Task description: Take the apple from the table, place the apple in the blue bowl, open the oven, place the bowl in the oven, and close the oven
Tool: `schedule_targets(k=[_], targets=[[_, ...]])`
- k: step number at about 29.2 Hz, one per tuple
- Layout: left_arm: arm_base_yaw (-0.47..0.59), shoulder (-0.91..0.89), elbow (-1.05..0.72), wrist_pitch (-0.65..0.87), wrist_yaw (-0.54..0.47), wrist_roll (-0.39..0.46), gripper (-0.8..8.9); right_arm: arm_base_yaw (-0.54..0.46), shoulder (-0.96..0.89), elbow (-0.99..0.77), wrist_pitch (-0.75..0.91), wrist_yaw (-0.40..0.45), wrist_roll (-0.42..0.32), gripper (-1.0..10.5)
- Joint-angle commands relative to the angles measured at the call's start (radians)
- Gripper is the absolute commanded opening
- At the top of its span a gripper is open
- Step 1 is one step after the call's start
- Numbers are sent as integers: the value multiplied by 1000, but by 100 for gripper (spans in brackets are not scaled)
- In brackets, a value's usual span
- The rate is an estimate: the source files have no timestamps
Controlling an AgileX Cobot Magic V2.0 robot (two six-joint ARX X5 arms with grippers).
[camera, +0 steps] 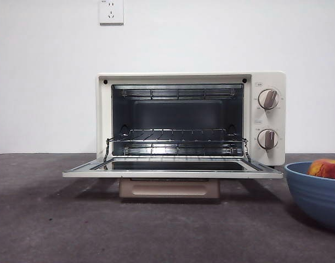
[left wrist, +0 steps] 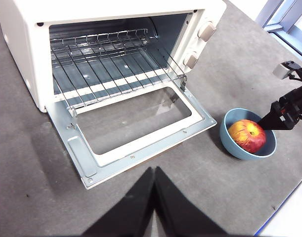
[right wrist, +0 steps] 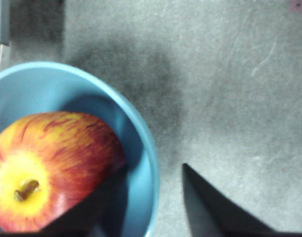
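Observation:
The right gripper grabs the rim of the bowl (left wrist: 230,140) next, to set the bowl and the apple inside the open oven.
The cream-white oven (camera: 268,118) stands with its door (camera: 172,171) folded down flat, showing the wire rack (left wrist: 111,59) inside. The red and yellow apple (left wrist: 247,136) lies in the blue bowl (left wrist: 230,140) on the table, off the oven's knob side. My right gripper (right wrist: 154,167) is open and straddles the bowl's rim (right wrist: 141,148), with one jaw inside next to the apple (right wrist: 52,168) and the other outside. My left gripper (left wrist: 153,170) is shut and empty, hovering over the table in front of the door (left wrist: 91,163).
The dark grey table (camera: 57,219) stretches in front of the oven. In the front view the bowl (camera: 315,194) is cut off by the picture's right edge, with the apple (camera: 327,169) showing above its rim. A wall socket (camera: 111,11) sits high on the white wall.

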Motion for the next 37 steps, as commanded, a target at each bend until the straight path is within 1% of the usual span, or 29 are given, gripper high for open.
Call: schedule_targets(k=[1,2,5,7,9,12,16,20,22,26,29,34,37], targets=[[-3,1,6,8,3,-3,7,2,14,5,9,-3,11,38],[-3,1,6,8,3,-3,7,2,14,5,9,-2,11,8],[-3,1,6,8,3,-3,7,2,14,5,10,-9,18,3],[-3,1,6,8,3,-3,7,4,8,6,12,-55,31,3],[-3,1,6,8,3,-2,7,18,-18,18,7,-80,54,3],[-3,3,6,10,3,-2,7,62,-61,74,-33,-81,89,3],[-3,7,6,12,3,-2,7,146,-66,182,-82,-78,127,3],[-3,8,6,12,3,-2,7,226,-51,278,-43,-48,203,3],[-3,8,6,12,3,-2,7,267,-16,326,-14,-24,239,3],[-3,8,6,12,3,-2,7,313,104,414,35,-15,284,2],[-3,8,6,12,3,-2,7,330,204,479,78,25,314,2],[-3,8,6,12,3,-2,7,349,351,572,151,38,401,2],[-3,8,6,12,3,-2,7,351,409,612,182,70,444,2]])
